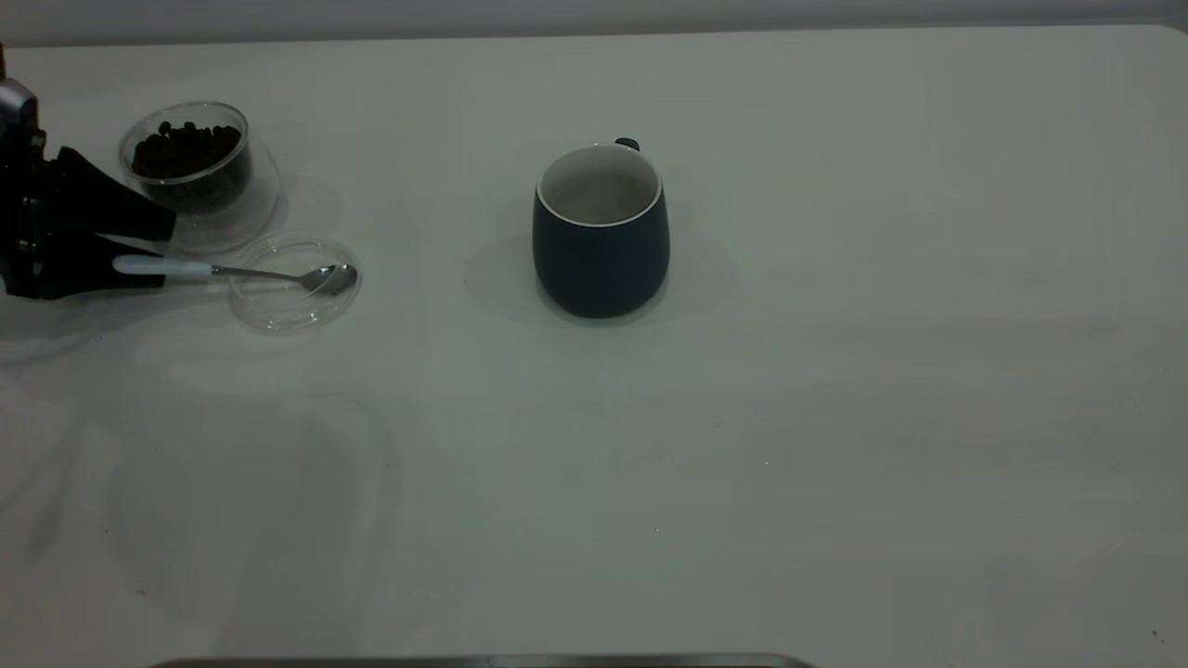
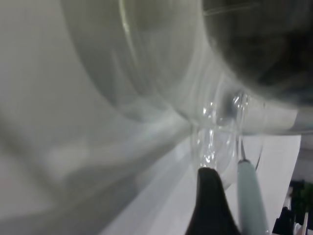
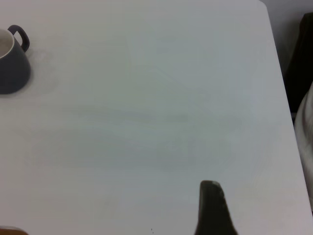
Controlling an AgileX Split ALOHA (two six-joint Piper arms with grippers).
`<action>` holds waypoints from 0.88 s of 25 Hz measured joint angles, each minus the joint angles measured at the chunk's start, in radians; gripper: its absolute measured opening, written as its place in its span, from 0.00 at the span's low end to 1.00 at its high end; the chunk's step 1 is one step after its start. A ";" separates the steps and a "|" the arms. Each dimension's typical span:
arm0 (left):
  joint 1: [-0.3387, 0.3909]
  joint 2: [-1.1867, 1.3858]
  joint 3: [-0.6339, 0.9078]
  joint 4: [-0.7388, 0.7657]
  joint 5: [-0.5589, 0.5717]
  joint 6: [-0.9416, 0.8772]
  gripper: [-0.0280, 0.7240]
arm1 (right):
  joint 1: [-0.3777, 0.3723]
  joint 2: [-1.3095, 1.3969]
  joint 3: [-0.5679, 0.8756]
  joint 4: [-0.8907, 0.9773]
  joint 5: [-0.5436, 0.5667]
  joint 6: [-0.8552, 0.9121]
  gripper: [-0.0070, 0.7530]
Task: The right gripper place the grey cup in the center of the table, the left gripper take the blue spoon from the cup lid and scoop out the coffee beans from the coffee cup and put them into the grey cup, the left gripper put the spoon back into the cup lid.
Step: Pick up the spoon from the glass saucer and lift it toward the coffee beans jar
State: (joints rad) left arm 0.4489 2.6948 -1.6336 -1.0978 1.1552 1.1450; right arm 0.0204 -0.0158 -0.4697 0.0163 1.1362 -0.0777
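Note:
The left gripper needs to grab the blue spoon (image 1: pixel 278 275) next by its pale handle (image 1: pixel 162 267), so that it can then scoop coffee beans out of the glass jar.
The grey cup (image 1: pixel 601 250) stands upright mid-table, white inside, handle facing the far side; it also shows in the right wrist view (image 3: pixel 11 63). At far left, the clear coffee cup (image 1: pixel 200 172) holds coffee beans (image 1: pixel 186 148). Just in front of it lies the cup lid (image 1: pixel 278 311). The silver spoon (image 1: pixel 278 275) has its bowl resting in the lid. Its pale handle (image 2: pixel 252 196) points into my left gripper (image 1: pixel 165 252). That gripper is open, fingers (image 2: pixel 210 205) apart either side of the handle. My right gripper (image 3: pixel 211 196) hangs over bare table, well away from the grey cup.
The off-white table (image 1: pixel 835 417) stretches wide to the right and front of the grey cup. A dark strip (image 1: pixel 483 661) runs along the near edge. The right wrist view shows the table's rounded corner and dark objects (image 3: pixel 301 58) beyond it.

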 joint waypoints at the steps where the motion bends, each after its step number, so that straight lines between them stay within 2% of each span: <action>1: 0.000 0.000 0.000 0.000 0.000 -0.003 0.79 | 0.000 0.000 0.000 0.000 0.000 0.000 0.61; 9: 0.000 0.000 0.000 -0.001 0.000 -0.023 0.64 | 0.000 0.000 0.000 0.000 0.000 0.001 0.61; 22: 0.000 0.000 0.000 0.023 0.000 -0.099 0.62 | 0.000 0.000 0.000 0.000 0.000 0.001 0.61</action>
State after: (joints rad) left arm 0.4489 2.6948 -1.6336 -1.0752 1.1552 1.0457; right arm 0.0204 -0.0158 -0.4697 0.0163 1.1362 -0.0769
